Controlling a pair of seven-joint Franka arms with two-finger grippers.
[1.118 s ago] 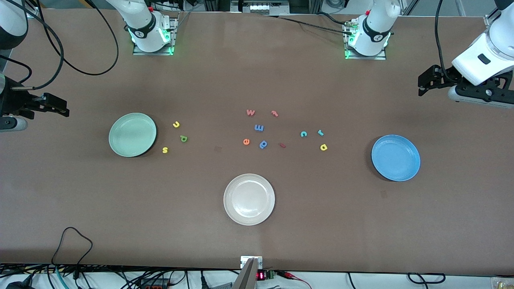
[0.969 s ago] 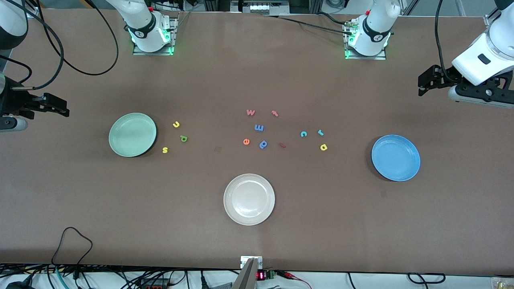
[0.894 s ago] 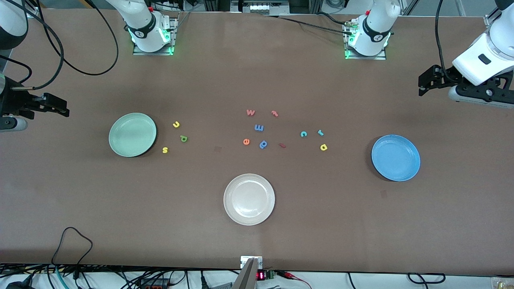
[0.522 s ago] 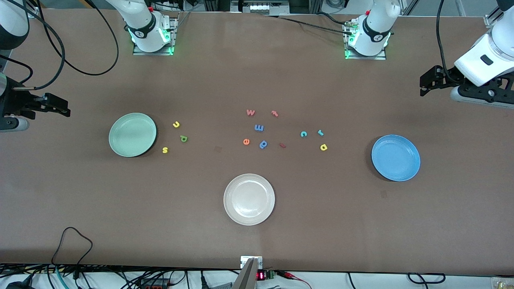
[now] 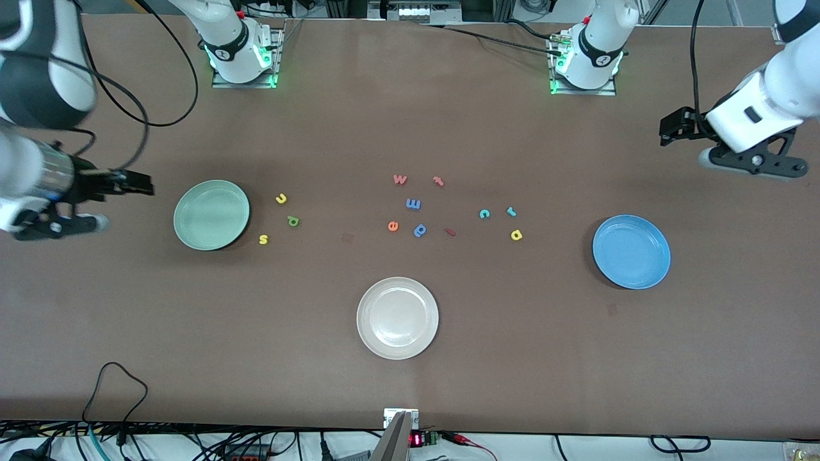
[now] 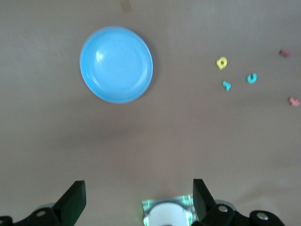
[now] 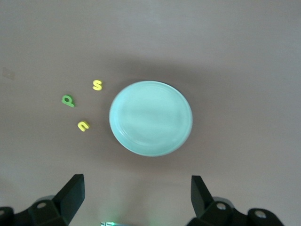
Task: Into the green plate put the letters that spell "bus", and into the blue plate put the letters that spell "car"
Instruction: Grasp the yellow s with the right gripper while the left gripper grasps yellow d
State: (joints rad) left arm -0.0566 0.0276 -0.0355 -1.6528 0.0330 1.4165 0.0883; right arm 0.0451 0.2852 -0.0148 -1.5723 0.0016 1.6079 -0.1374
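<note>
My left gripper needs to grab the yellow a by its rounded outer sides next, so that the first of the "car" letters goes into the blue plate.
The green plate lies toward the right arm's end of the table. Beside it are the yellow u, the green b and the yellow s. The blue plate lies toward the left arm's end, with the teal c, teal r and yellow a beside it. My right gripper hangs open and empty over bare table next to the green plate. My left gripper hangs open and empty over bare table at the left arm's end.
A cream-white plate sits nearer the front camera at mid table. Loose spare letters lie in the middle: a pink w, a red t, a blue m, an orange e, a blue p and a small red piece.
The right arm has swung in from the table's end toward the green plate. The left arm has shifted a little toward the table's middle. Plates and letters have not moved.
</note>
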